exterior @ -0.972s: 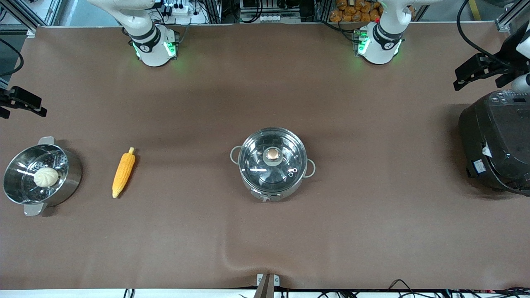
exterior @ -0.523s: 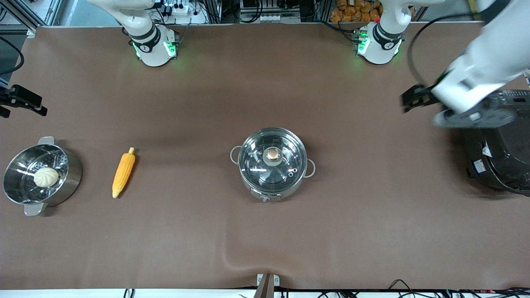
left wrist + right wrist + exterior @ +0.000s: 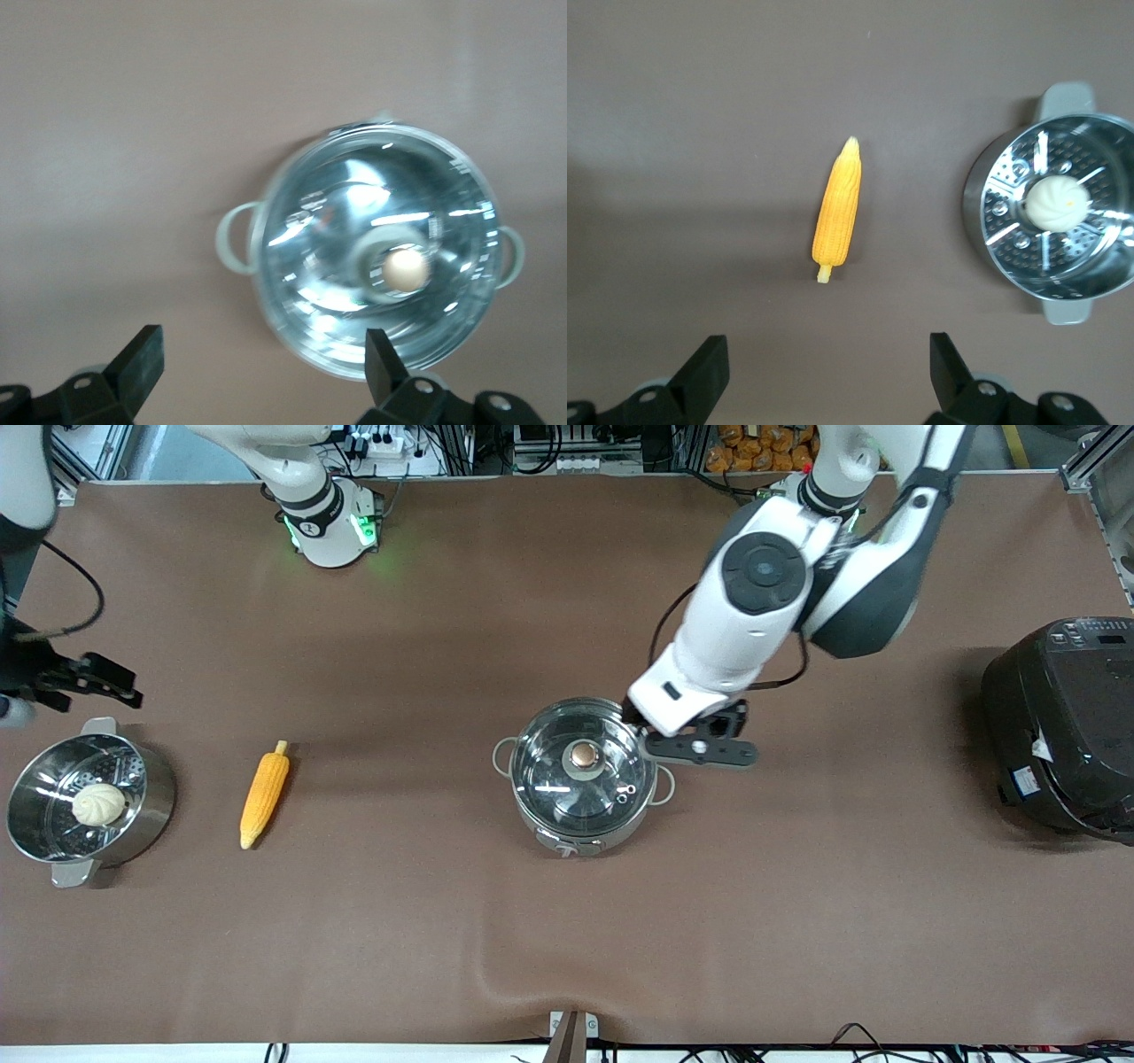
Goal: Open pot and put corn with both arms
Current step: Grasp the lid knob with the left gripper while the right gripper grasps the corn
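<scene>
I will grab the glass lid by its copper knob (image 3: 583, 755) with my left gripper next. Then the steel pot can be opened for the corn (image 3: 264, 795).
The steel pot (image 3: 540, 815) stands mid-table with its glass lid (image 3: 611, 784) on and the copper knob (image 3: 583, 755) on top. My left gripper (image 3: 687, 740) hangs open and empty over the table at the pot's rim, toward the left arm's end. In the left wrist view the pot (image 3: 301, 239) and the knob (image 3: 405, 268) lie just ahead of the open left gripper (image 3: 261, 359). The corn (image 3: 264, 795) lies on the table between the pot and a steamer pot. In the right wrist view the corn (image 3: 838, 212) lies ahead of my open, empty right gripper (image 3: 828, 363), which in the front view (image 3: 93, 680) is over the table by the steamer.
A steel steamer pot (image 3: 151, 815) with a white bun (image 3: 97, 804) in it stands at the right arm's end; it also shows in the right wrist view (image 3: 983, 221). A big black cooker (image 3: 1063, 726) stands at the left arm's end. Brown mat covers the table.
The left arm has swung from over the black cooker to the pot's rim. The right gripper has shifted a little toward the steamer and corn. Pot, lid and corn have not moved.
</scene>
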Available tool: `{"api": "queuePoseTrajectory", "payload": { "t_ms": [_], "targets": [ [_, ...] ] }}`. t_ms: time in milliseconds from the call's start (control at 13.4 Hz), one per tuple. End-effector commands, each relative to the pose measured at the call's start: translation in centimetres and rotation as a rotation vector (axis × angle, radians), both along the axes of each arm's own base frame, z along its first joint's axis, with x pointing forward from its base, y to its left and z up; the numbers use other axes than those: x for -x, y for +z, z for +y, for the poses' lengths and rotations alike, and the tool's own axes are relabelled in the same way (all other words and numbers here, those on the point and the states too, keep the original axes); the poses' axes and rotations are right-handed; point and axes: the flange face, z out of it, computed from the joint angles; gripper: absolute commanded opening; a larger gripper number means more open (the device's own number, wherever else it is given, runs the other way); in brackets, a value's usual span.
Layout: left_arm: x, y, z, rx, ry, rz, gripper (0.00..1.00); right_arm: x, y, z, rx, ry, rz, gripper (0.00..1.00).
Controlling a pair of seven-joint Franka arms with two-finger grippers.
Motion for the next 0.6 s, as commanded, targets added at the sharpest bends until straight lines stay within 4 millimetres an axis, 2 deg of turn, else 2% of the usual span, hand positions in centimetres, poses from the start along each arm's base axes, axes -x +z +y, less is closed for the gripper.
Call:
{"api": "queuePoseTrajectory", "payload": {
  "t_ms": [0, 150, 224, 374, 523],
  "targets": [
    [0.3, -2.3, -3.8, 0.023, -0.018, -0.053, 1.00, 0.5, -8.2, 0.3, 0.012, -0.002, 0.051, 1.00],
    [0.8, -4.9, -6.0, 0.024, -0.032, -0.046, 1.00, 0.3, -14.6, -0.2, 0.017, -0.014, 0.027, 1.00],
    [1.2, -5.8, -6.9, 0.024, -0.040, -0.046, 1.00, 0.6, -17.2, -0.2, 0.018, -0.034, 0.013, 0.98],
    [1.8, -7.5, -8.2, -0.001, -0.070, -0.062, 1.00, 0.8, -21.5, -0.1, 0.016, -0.057, 0.030, 0.94],
    [2.4, -9.3, -9.4, -0.013, -0.083, -0.068, 1.00, 0.7, -25.6, -0.2, 0.010, -0.105, 0.066, 0.83]
  ]
}}
